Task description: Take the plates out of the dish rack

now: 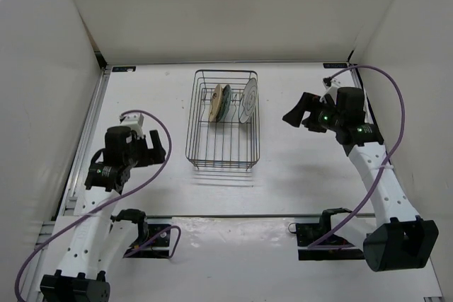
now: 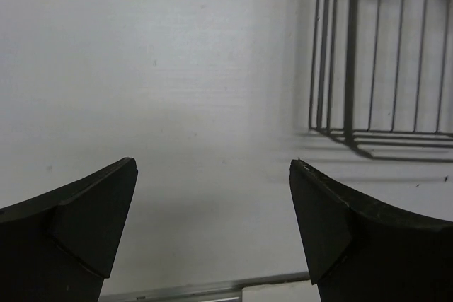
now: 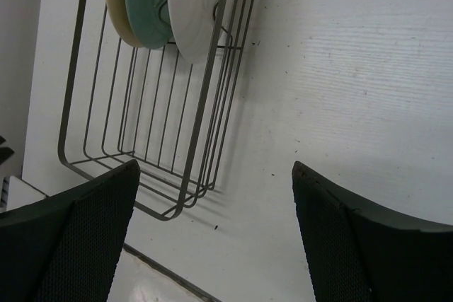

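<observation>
My right gripper grabs the white plate by its ringed side's outer rim [image 1: 243,120] next, to unload the dark wire dish rack [image 1: 222,166].
The dark wire dish rack [image 1: 222,166] stands in the middle of the table. Three plates stand upright in its far half: a tan plate [image 1: 216,100], a teal plate [image 1: 226,102] and a white plate with dark rings [image 1: 248,100]. My left gripper [image 1: 161,145] is open and empty, left of the rack's near end. My right gripper [image 1: 291,109] is open and empty, right of the rack, level with the plates. The right wrist view shows the rack [image 3: 203,104] with the tan [image 3: 115,5], teal [image 3: 145,5] and white [image 3: 195,5] plates beyond my open gripper [image 3: 214,167].
White walls enclose the table at the back and both sides. The left wrist view shows a rack corner [image 2: 350,47] at the upper right, beyond my open gripper [image 2: 212,167]. A metal strip runs along the table's near edge by the arm bases.
</observation>
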